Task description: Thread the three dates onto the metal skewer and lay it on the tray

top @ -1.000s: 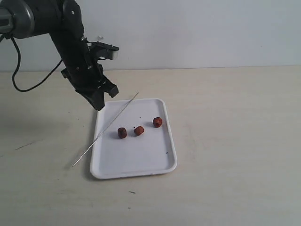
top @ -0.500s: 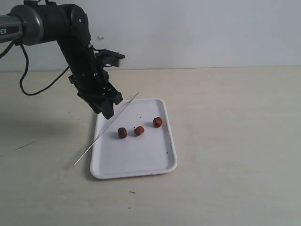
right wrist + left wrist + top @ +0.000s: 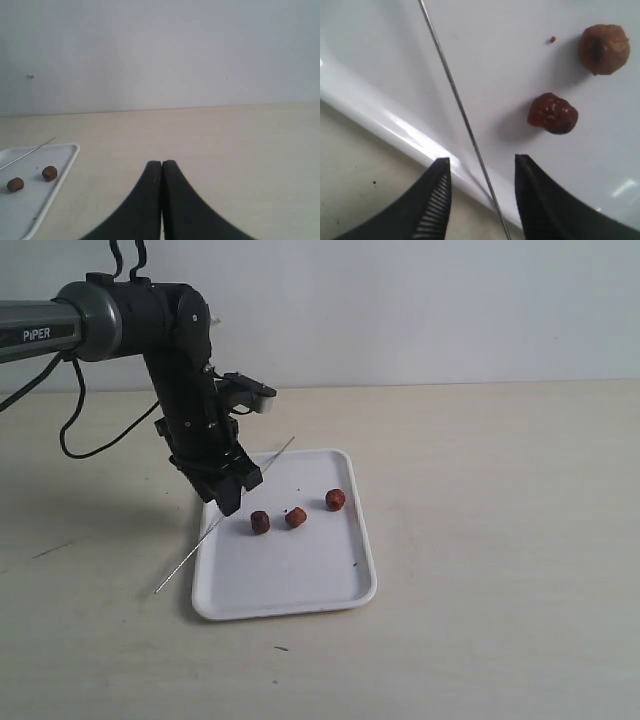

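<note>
The metal skewer's tip should stay free to pierce the three dates, so my left gripper will grab the skewer by its thin body (image 3: pixel 208 533) (image 3: pixel 486 175) next.
The white tray (image 3: pixel 300 575) lies on the table with three reddish-brown dates (image 3: pixel 260 522) (image 3: pixel 296 517) (image 3: pixel 336 500) loose on it. The thin metal skewer (image 3: pixel 185 564) lies slanted across the tray's left rim, its lower end out on the table. My left gripper (image 3: pixel 232 498) hangs open just above that rim. In the left wrist view the skewer (image 3: pixel 455 95) runs between the spread fingers of the left gripper (image 3: pixel 481 159), touching neither, with two dates (image 3: pixel 553 113) (image 3: pixel 604 49) beyond. My right gripper (image 3: pixel 161 162) is shut and empty, off to the tray's (image 3: pixel 65 160) right.
A black cable (image 3: pixel 90 440) trails behind the left arm over the table. A pale wall (image 3: pixel 420 310) rises behind the table. A few dark specks (image 3: pixel 355 563) mark the tray, and a short dark mark (image 3: pixel 281 648) lies on the table in front of it.
The left arm has swung right and down to the tray's left rim. Its jaws are open and now straddle the skewer. Dates, skewer and tray have not moved.
</note>
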